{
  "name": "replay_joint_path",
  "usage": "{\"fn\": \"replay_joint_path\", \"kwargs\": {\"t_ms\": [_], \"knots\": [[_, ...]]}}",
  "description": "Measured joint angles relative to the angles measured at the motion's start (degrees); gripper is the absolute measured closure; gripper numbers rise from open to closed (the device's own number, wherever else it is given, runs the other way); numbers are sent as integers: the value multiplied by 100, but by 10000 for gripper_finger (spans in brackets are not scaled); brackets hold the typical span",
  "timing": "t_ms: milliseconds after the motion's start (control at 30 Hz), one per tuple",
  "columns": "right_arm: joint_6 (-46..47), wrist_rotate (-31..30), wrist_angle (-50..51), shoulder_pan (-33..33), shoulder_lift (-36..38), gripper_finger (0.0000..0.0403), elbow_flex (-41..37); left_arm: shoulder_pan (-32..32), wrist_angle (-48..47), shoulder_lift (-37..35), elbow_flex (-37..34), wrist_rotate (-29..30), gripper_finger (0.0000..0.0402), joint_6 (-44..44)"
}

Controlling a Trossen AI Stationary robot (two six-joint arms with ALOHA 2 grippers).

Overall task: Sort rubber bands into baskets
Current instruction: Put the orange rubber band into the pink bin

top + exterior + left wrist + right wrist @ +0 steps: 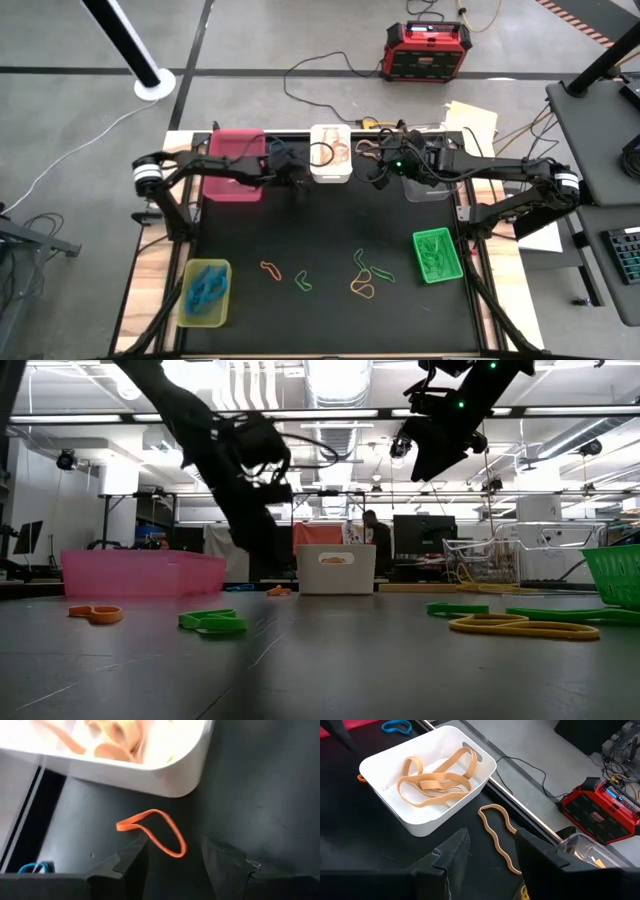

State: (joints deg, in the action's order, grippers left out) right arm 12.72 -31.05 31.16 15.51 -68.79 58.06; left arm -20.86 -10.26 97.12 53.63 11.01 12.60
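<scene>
The orange rubber band has to go into the pink basket, so the robot's left gripper should next grab the band by its wide rounded end (177, 851).
My left gripper (297, 186) is open, low over the black mat just left of the white basket (330, 155). Its fingers stand on either side of an orange rubber band (155, 832) that lies flat on the mat. My right gripper (378, 172) is open and empty, raised right of the white basket, over a tan band (497, 837) lying on the mat. The white basket (427, 780) holds several tan bands. The pink basket (237, 165) sits at the far left. The green basket (437, 255) and the yellow-green basket (205, 292), which holds blue bands, sit near the front.
Loose orange, green and yellow bands (362, 285) lie on the mat's near middle. A blue band (35, 867) lies near the left gripper. A clear basket (585, 850) sits at the far right. A red-and-black power box (428, 50) and cables lie beyond the table.
</scene>
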Motion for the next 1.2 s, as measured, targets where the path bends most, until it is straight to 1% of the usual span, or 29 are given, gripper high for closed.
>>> {"fn": "replay_joint_path", "kwargs": {"t_ms": [300, 400, 600, 767, 833, 900, 1000, 1033, 1067, 1133, 1200], "knots": [[-75, -2, -15, 0, 0, 245, -4, -162, 386, 467, 13, -6, 236, -133], [-75, -2, -15, 0, 0, 245, -4, -165, 424, 529, 13, -138, 236, -131], [-75, -3, -15, 0, 0, 245, -7, -219, 472, 650, 13, -143, 237, -136], [-75, -2, -15, 0, 0, 245, -7, -297, 562, 845, 28, -174, 249, -262], [-75, -4, -13, 0, 0, 245, -7, -296, 572, 873, 33, -177, 264, -268], [-75, -2, -13, 0, 0, 245, -7, -294, 567, 873, 33, -201, 293, -315], [-75, -3, -12, 0, 0, 245, -7, -294, 547, 873, 33, -252, 365, -369], [-75, -3, -10, 0, 0, 245, -7, -291, 536, 871, 31, -243, 383, -407], [-75, -2, -9, 0, 0, 245, -9, -293, 532, 870, 31, -223, 390, -488], [-75, -2, 3, 0, 0, 245, -9, -295, 447, 817, 30, -174, 392, -556], [-75, -2, 10, 0, 0, 245, -13, -293, 185, 683, 15, -116, 399, -575]]}}
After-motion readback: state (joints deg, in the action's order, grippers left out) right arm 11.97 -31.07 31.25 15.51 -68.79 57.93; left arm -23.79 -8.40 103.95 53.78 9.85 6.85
